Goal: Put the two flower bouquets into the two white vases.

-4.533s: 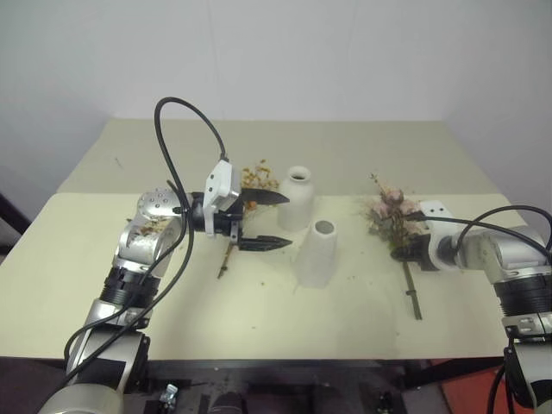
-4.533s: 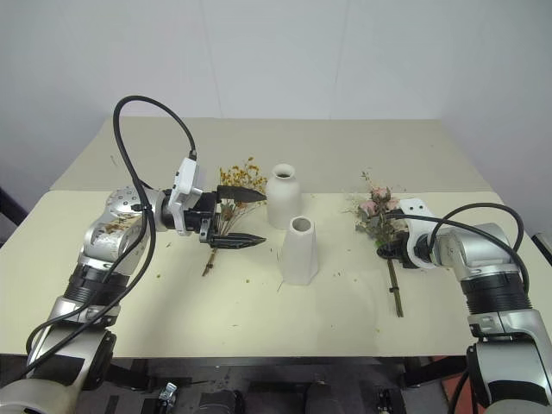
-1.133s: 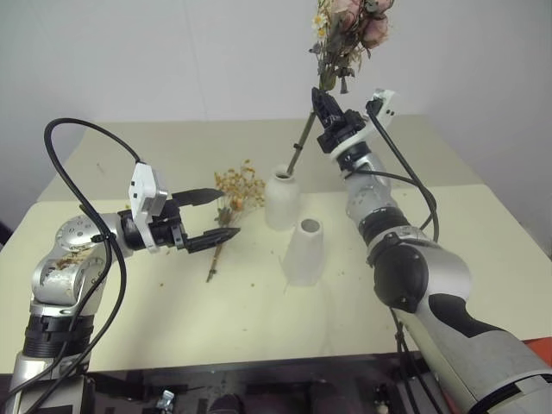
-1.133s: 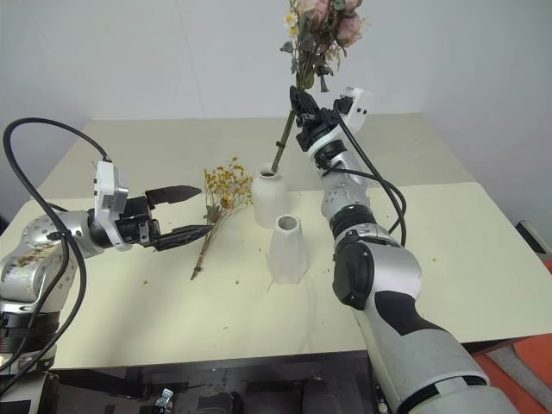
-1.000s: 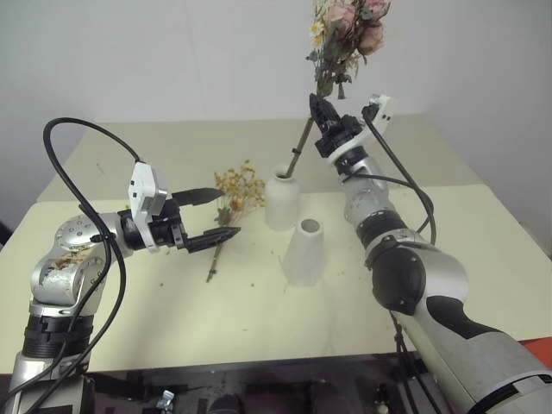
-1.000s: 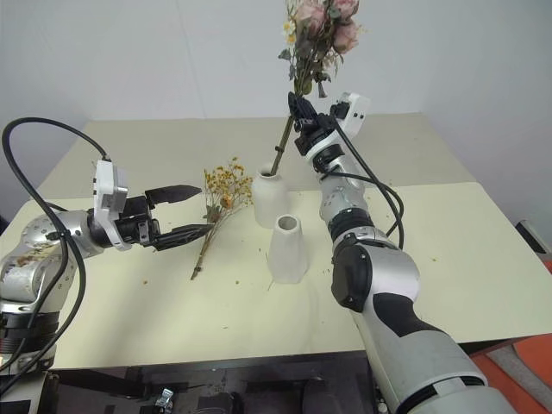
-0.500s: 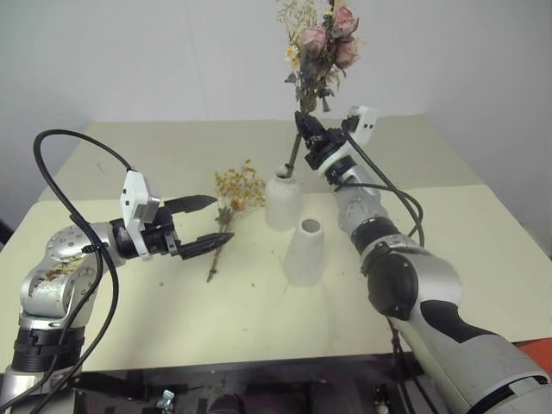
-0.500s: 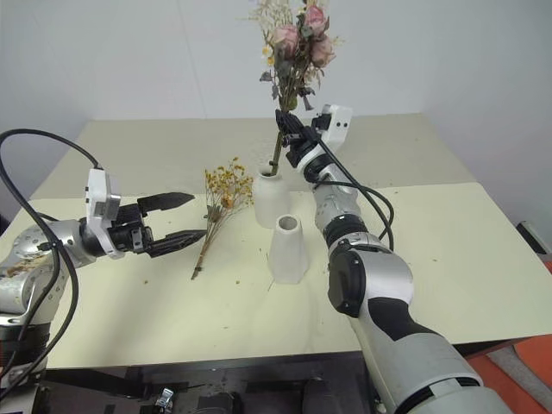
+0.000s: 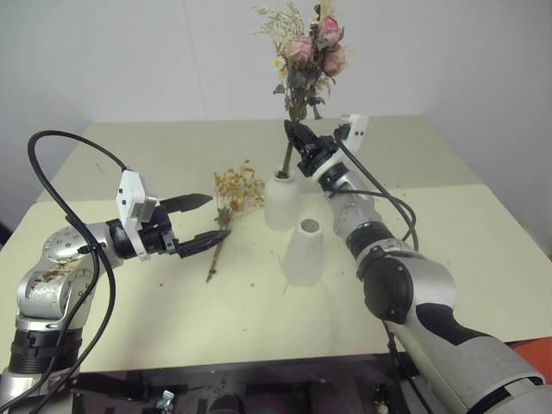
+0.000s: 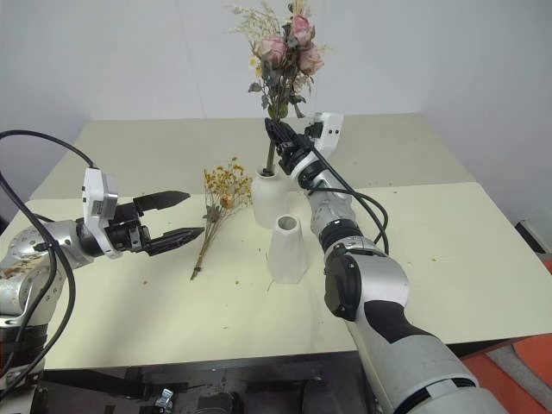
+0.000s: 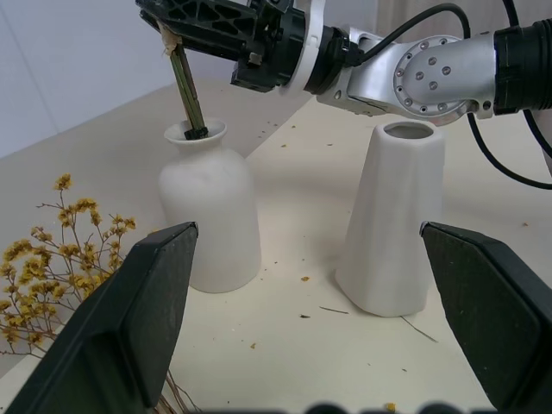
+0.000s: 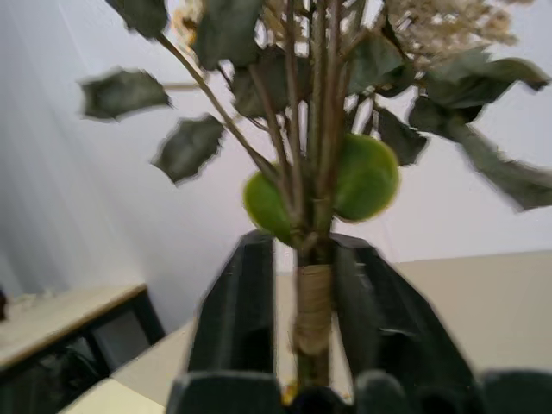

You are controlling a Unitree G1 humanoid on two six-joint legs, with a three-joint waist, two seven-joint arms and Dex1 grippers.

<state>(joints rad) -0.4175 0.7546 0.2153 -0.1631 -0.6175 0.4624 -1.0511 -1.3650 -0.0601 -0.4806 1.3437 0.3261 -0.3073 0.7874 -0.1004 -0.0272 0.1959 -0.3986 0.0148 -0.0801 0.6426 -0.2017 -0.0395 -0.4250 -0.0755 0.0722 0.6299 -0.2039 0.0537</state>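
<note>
My left gripper should next grab the yellow-orange bouquet by its thin stems. The dry yellow blossoms at the top of the bouquet spread wide and delicate.
The bouquet of pink roses stands nearly upright, its stem down in the neck of the rounded white vase. My right gripper sits just above the vase mouth with the stem between its fingers; in the right wrist view a pale gap shows between one finger and the stem, so it is open. The tapered white vase stands empty in front. The yellow-orange bouquet lies on the table left of the vases. My left gripper is open beside it, holding nothing.
The cream table carries small scattered flower crumbs. A black cable loops over my left arm. The table's right half holds nothing.
My right gripper has come down and leftward with the rose bouquet, pushing its stem deeper into the rounded vase, and its fingers have loosened. The left gripper has stayed open and moved leftward.
</note>
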